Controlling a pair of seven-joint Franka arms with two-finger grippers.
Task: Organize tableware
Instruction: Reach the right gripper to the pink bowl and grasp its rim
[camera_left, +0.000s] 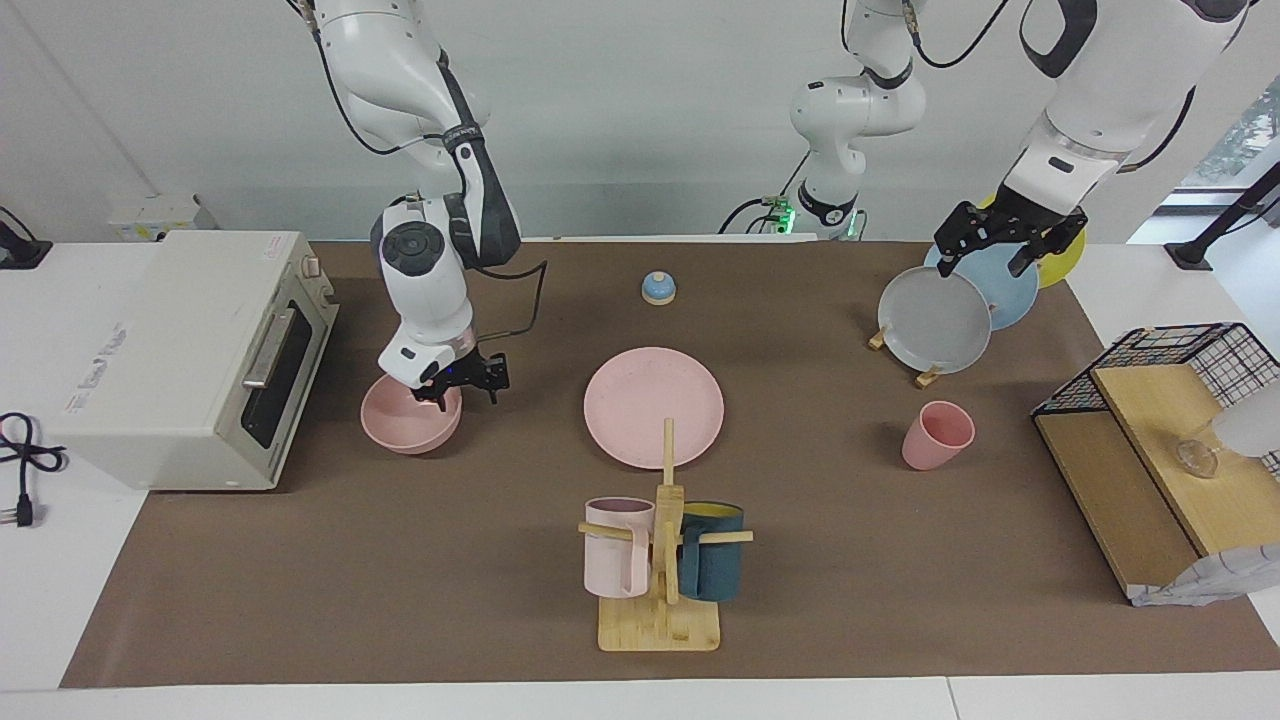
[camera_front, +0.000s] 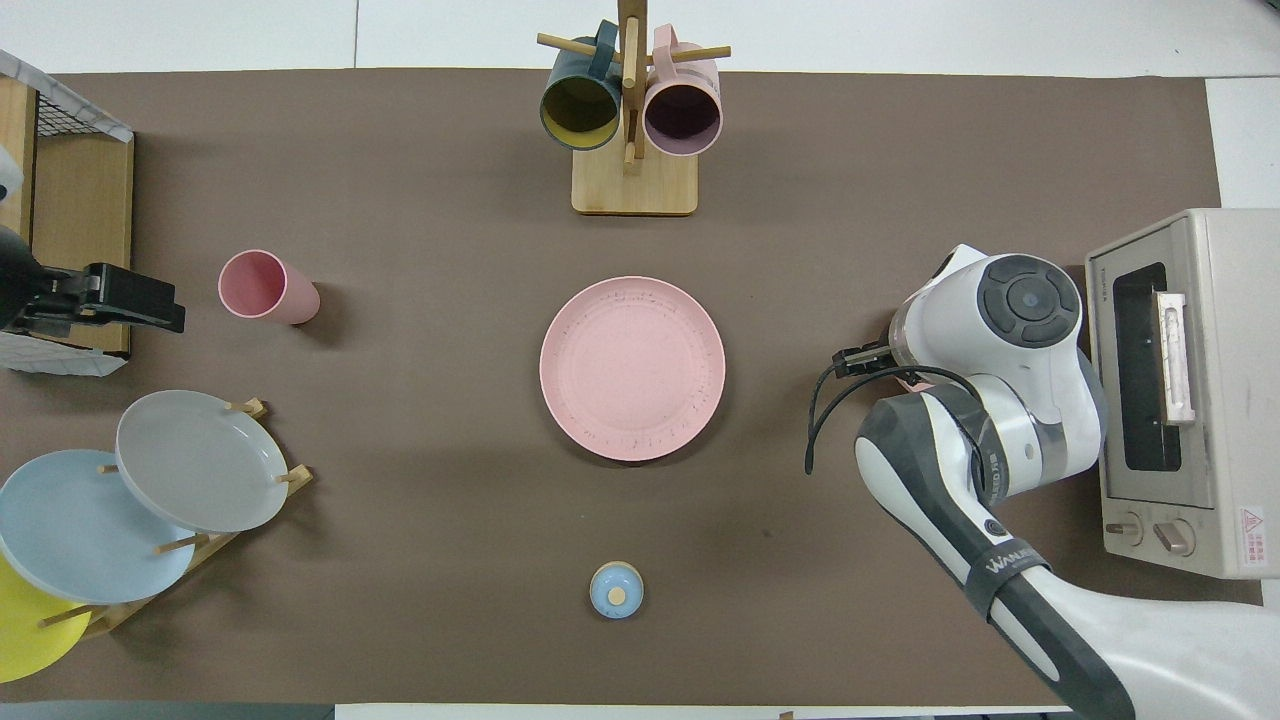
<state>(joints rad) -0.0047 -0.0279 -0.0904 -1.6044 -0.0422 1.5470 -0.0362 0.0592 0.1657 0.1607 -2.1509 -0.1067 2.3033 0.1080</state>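
My right gripper picks up the pink bowl by its rim next, to stack the tableware neatly on the pink plate (camera_front: 632, 367).
The pink plate (camera_left: 653, 405) lies flat at the table's middle, also clear in the overhead view (camera_front: 632, 368). The pink bowl (camera_left: 410, 422) stands beside the toaster oven toward the right arm's end; in the overhead view the arm hides it. My right gripper (camera_left: 468, 394) is open, low at the bowl's rim, one finger over the inside and one outside. The pink cup (camera_left: 937, 434) stands upright toward the left arm's end, also seen in the overhead view (camera_front: 266, 287). My left gripper (camera_left: 985, 262) is open and raised near the wire shelf, holding nothing.
A toaster oven (camera_left: 190, 355) stands at the right arm's end. A wooden mug tree (camera_left: 662, 560) holds a pale pink and a dark blue mug. A rack (camera_left: 935, 318) holds grey, blue and yellow plates. A small blue bell (camera_left: 658, 288) and a wire shelf (camera_left: 1170, 420) also stand on the table.
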